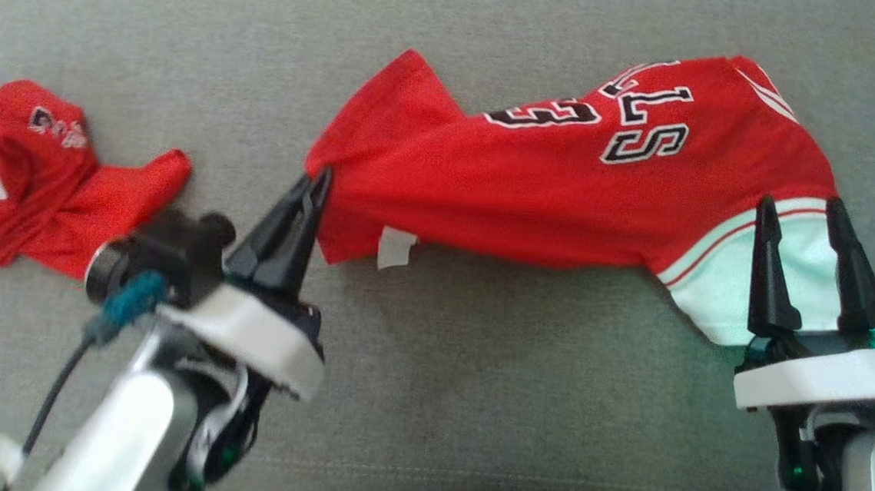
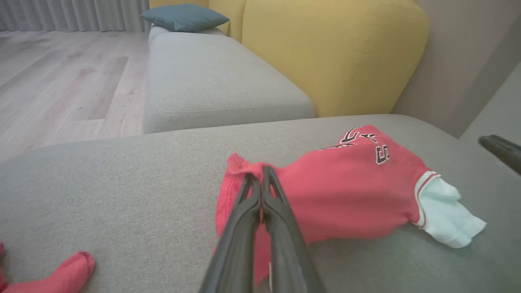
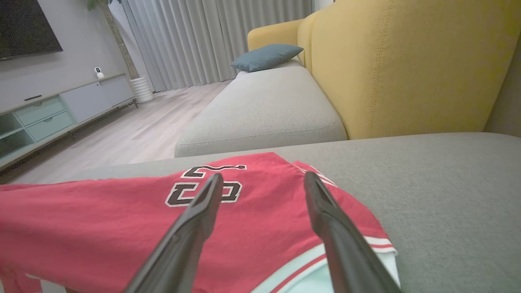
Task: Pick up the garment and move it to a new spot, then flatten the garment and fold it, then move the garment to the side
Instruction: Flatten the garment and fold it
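Note:
I will grab the jersey next with my right gripper, by the loose edge of its white sleeve (image 1: pixel 816 276). The red body (image 1: pixel 540 188) is held up near its hem by my left gripper.
The garment (image 1: pixel 565 177) is a red jersey with black-and-white lettering and a white sleeve, lying crumpled across the grey cushion (image 1: pixel 473 402). My left gripper (image 1: pixel 317 177) is shut on the garment's left edge, its fingers pinched together on the red cloth (image 2: pixel 260 175). In the left wrist view the garment (image 2: pixel 346 191) spreads to the right of those fingers. My right gripper (image 1: pixel 800 208) stands open over the white sleeve at the garment's right end. In the right wrist view, nothing sits between its fingers (image 3: pixel 203 203), which are spread above the garment (image 3: pixel 122 219).
A second red garment (image 1: pixel 34 171) lies bunched at the cushion's left edge. Behind stand a yellow sofa back (image 3: pixel 407 61), another grey seat (image 3: pixel 264 106) with a teal pillow (image 3: pixel 266 57), wooden floor and a TV cabinet (image 3: pixel 49 110).

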